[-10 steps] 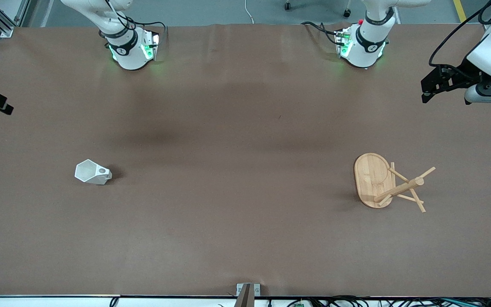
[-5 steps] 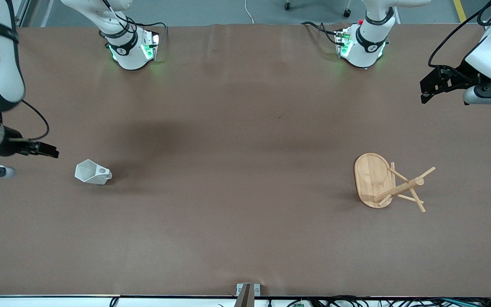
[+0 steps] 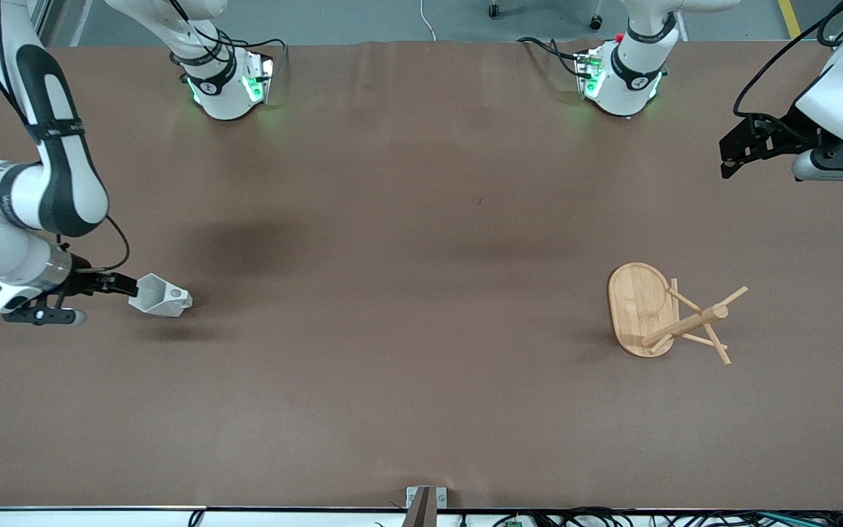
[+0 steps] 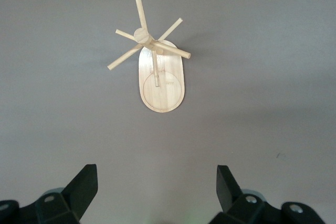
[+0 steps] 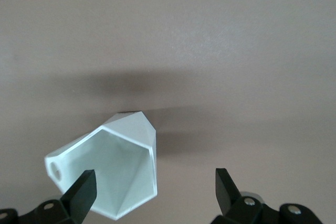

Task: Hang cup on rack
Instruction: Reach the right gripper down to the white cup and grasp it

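The cup's outside slopes in facets and its opening [image 5: 111,165] faces me. The right gripper therefore grabs the cup's thin rim [image 5: 155,165] opposite the handle hole next.
The white faceted cup [image 3: 160,296] stands upright near the right arm's end of the table, mouth up. My right gripper [image 3: 123,285] is open right at the cup's mouth. In the right wrist view the cup [image 5: 113,169] faces the camera with its open mouth, and its handle [image 5: 55,169] is near one finger. The cup sits off-centre in the open right gripper [image 5: 155,184]. The bamboo rack [image 3: 645,307] stands near the left arm's end. My left gripper [image 3: 730,157] hangs open and empty above the table. The left wrist view shows the rack [image 4: 161,85] well ahead of the open left gripper [image 4: 156,177].
The table is covered in brown cloth [image 3: 407,329]. A small metal bracket [image 3: 425,498] sits at the table edge nearest the front camera. The two arm bases [image 3: 227,84] [image 3: 623,77] stand along the farthest edge.
My right arm has swung in from the table's end and brought its open gripper down to the cup's mouth. The cup and rack have not moved. The left gripper has barely shifted.
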Motion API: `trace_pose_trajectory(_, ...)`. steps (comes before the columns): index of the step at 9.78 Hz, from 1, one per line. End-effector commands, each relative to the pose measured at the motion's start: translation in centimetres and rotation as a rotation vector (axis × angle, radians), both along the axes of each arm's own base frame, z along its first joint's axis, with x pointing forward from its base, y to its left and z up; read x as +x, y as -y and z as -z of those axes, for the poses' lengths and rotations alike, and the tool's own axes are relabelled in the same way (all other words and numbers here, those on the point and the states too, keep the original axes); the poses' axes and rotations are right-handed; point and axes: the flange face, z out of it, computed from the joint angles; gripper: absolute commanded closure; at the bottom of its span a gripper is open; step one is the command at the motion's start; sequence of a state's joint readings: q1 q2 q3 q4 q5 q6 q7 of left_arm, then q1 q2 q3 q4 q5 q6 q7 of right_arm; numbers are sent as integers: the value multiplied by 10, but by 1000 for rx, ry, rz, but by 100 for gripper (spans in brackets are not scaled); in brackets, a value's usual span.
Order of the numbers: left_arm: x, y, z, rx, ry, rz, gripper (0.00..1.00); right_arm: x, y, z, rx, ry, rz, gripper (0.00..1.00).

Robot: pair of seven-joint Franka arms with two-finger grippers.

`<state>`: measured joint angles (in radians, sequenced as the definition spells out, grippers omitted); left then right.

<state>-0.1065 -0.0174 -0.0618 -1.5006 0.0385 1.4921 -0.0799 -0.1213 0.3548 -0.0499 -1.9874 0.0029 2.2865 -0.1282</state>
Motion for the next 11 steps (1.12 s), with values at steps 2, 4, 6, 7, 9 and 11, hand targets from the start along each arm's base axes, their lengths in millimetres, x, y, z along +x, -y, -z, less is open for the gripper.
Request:
trace_pose_trajectory(2,2,4,15,-13,-39,-3,0,-12,-1,33,6,18,-18,0)
trace_pose_trajectory(4,2,4,14,-15,-38,0,0,-12,-2,42,5,21,-18,0)
trace_pose_trajectory(6,2,8,14,-15,-36,5,0,-12,-4,51,7,6,-19,23)
trace_pose_trajectory(7,2,8,14,-15,-36,5,0,-12,-4,51,7,8,-19,39)
trace_pose_trajectory(9,2,4,14,-15,-36,6,0,-11,-1,50,6,11,-15,68)
trace_pose_trajectory(11,2,4,13,-15,-33,8,0,-10,-3,49,6,9,-16,99)
